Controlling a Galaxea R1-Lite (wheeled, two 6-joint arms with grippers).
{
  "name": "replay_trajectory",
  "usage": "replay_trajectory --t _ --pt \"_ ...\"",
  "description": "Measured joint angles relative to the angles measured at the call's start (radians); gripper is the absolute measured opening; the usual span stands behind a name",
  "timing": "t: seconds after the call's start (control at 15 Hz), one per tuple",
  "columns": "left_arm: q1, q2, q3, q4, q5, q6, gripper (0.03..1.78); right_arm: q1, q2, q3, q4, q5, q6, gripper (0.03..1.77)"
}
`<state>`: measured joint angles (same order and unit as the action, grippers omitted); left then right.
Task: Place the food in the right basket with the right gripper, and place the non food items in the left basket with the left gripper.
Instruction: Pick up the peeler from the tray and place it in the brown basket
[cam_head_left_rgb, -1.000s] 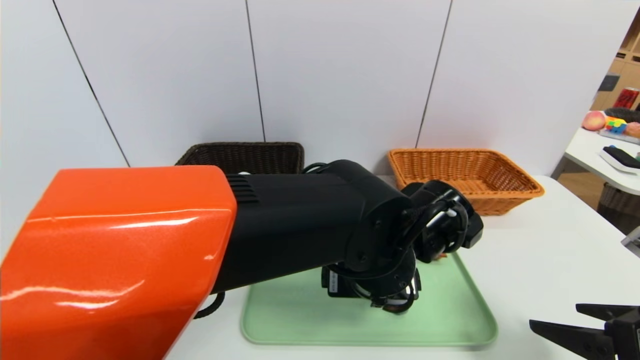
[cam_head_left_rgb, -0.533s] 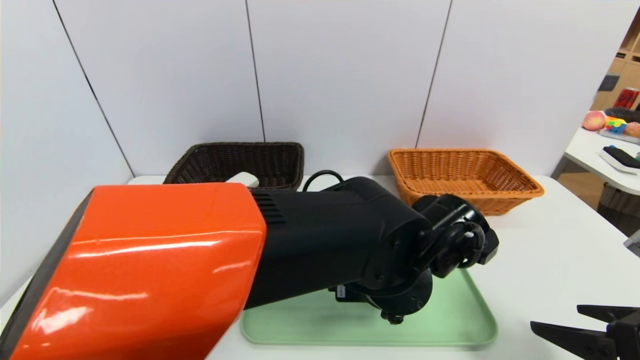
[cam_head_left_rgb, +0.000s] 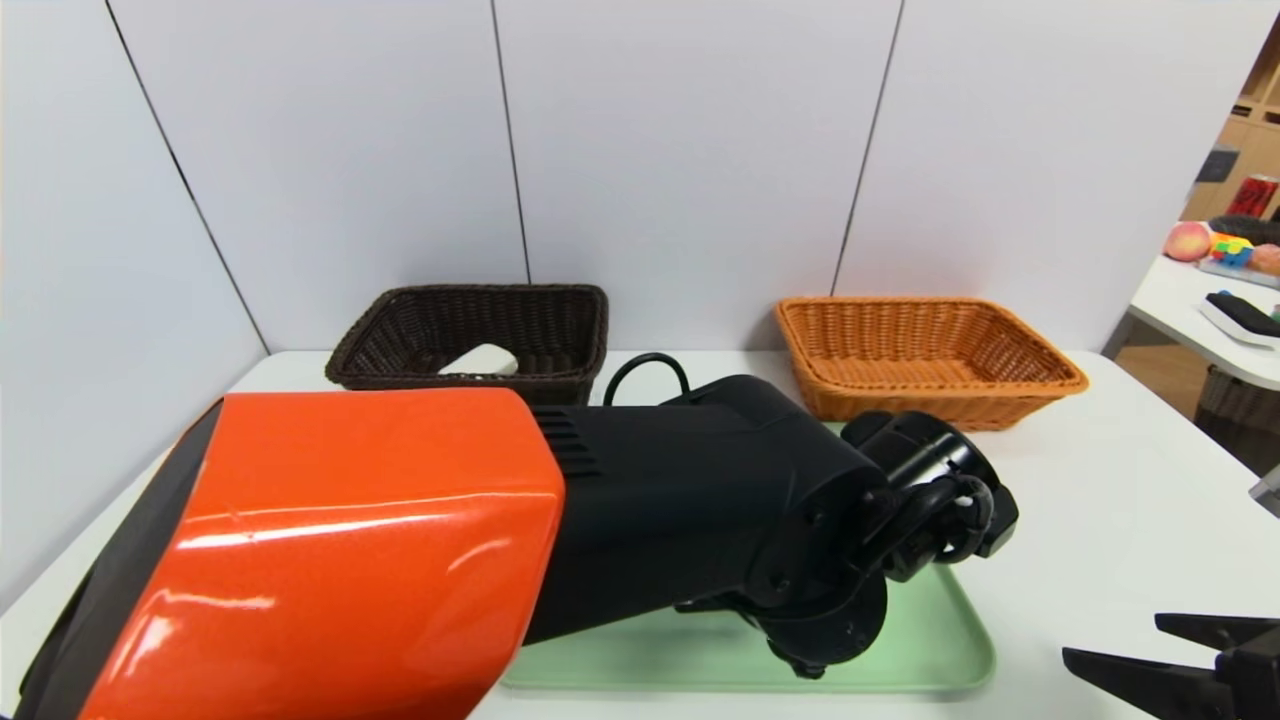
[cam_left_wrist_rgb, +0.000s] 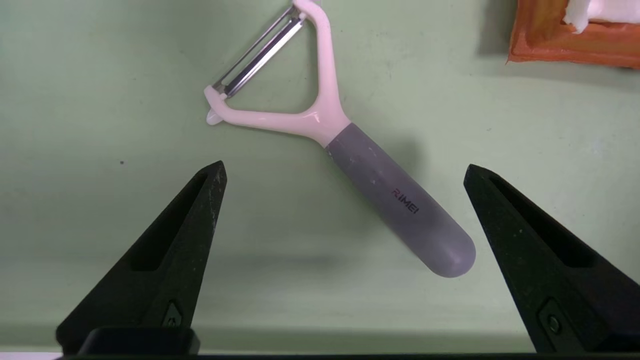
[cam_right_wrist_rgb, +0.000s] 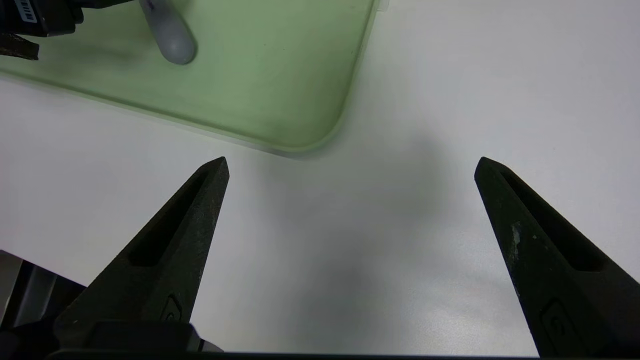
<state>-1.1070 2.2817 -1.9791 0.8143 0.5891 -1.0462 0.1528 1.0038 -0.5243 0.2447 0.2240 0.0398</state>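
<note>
I will next grab the peeler by its grey handle (cam_left_wrist_rgb: 400, 201) with my left gripper, because the metal blade (cam_left_wrist_rgb: 261, 56) lies bare across the peeler's white head.
A peeler (cam_left_wrist_rgb: 350, 155) with a white Y-head and grey handle lies on the green tray (cam_left_wrist_rgb: 100, 75). My left gripper (cam_left_wrist_rgb: 342, 167) hangs open just above it, the handle between its fingers without touching them. A corner of the orange-brown waffle with white cream (cam_left_wrist_rgb: 565, 40) lies on the tray beyond. In the head view my left arm (cam_head_left_rgb: 640, 510) covers the tray's middle and hides the peeler and the waffle. The white soap-like bar (cam_head_left_rgb: 480, 360) lies in the dark brown left basket (cam_head_left_rgb: 560, 310). The orange right basket (cam_head_left_rgb: 930, 350) holds nothing. My right gripper (cam_right_wrist_rgb: 350, 165) is open over bare table off the tray's corner.
The green tray (cam_head_left_rgb: 930, 650) lies at the table's front middle, both baskets behind it against the white wall. A side table (cam_head_left_rgb: 1200, 300) with toys stands far right. White tabletop (cam_head_left_rgb: 1120, 500) stretches right of the tray.
My left arm has swung down and to the right over the tray, uncovering the dark basket with the soap bar in it. The right gripper has stayed put.
</note>
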Motion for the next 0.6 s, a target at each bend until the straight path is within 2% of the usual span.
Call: replay_trajectory --t 0.6 --pt "-0.008 0.039 0.0 -0.007 0.025 -0.004 1.69 0.004 -0.007 0.011 0.0 0.001 0.001 1.7"
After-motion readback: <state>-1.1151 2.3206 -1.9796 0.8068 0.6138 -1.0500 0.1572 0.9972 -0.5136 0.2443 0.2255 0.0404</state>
